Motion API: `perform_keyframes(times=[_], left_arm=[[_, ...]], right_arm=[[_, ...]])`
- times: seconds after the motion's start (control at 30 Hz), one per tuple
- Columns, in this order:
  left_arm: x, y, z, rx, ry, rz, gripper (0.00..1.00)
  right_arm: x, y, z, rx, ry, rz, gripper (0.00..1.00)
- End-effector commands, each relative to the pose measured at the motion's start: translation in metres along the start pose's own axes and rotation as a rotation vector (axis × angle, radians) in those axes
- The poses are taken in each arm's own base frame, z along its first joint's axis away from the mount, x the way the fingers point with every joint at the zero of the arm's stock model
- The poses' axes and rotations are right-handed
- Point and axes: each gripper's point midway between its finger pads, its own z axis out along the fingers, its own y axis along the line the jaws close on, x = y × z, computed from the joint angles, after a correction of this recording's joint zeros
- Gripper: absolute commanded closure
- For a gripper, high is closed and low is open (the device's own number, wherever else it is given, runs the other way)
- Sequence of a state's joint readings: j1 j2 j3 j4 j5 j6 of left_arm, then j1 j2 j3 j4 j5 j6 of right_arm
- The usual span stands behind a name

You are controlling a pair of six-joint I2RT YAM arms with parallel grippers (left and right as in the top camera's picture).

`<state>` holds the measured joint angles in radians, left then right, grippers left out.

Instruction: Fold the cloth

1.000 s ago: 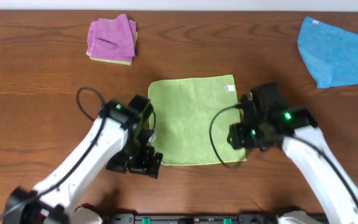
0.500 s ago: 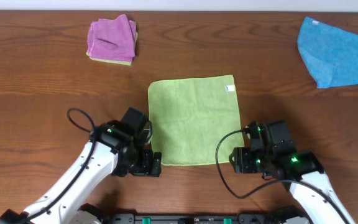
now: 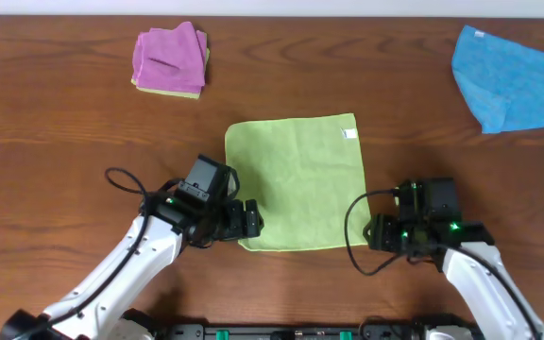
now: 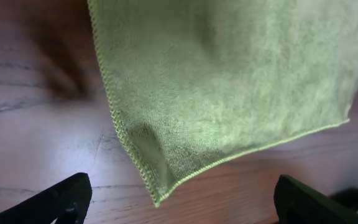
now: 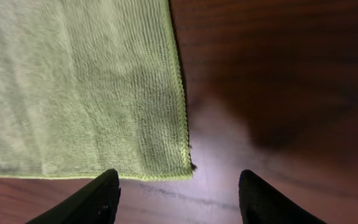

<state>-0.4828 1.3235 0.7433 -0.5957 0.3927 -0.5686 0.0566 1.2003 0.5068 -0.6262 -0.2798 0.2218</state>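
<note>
I next need to grab the light green cloth's near corner [image 3: 246, 246] [image 4: 158, 195] with my left gripper to fold the cloth's near edge over to the cloth's far edge.
A light green cloth [image 3: 296, 179] lies flat and unfolded in the middle of the table, with a small white tag at its far right corner. My left gripper [image 3: 244, 222] is open at the cloth's near left corner [image 4: 157, 199], which lies between its fingers [image 4: 179, 205]. My right gripper [image 3: 378, 232] is open just off the cloth's near right corner [image 5: 188, 173], which lies between its fingers [image 5: 178, 199]. Neither holds anything.
A folded pink cloth on a yellow-green one [image 3: 170, 60] lies at the far left. A crumpled blue cloth [image 3: 510, 77] lies at the far right. Dark wooden table [image 3: 64, 142] all around.
The left gripper has moved right to the cloth's near left corner. The right gripper has shifted a little to the right, off the near right corner. The cloth has not moved.
</note>
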Motion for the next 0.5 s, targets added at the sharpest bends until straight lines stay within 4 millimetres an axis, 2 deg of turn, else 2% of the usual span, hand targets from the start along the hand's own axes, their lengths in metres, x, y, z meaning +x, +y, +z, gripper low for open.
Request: perform_keyframes(times=[0.0, 0.13, 0.47], left_arm=[[0.004, 0.006, 0.01, -0.028, 0.038, -0.094, 0.05], [0.011, 0.007, 0.016, -0.032, 0.082, -0.164, 0.05], [0.017, 0.003, 0.021, -0.072, 0.066, -0.335, 0.04]], right_arm=[[0.008, 0.009, 0.01, -0.081, 0.055, -0.024, 0.37], [0.007, 0.008, 0.02, -0.084, 0.073, -0.02, 0.38], [0.002, 0.008, 0.022, -0.087, 0.056, -0.058, 0.38]])
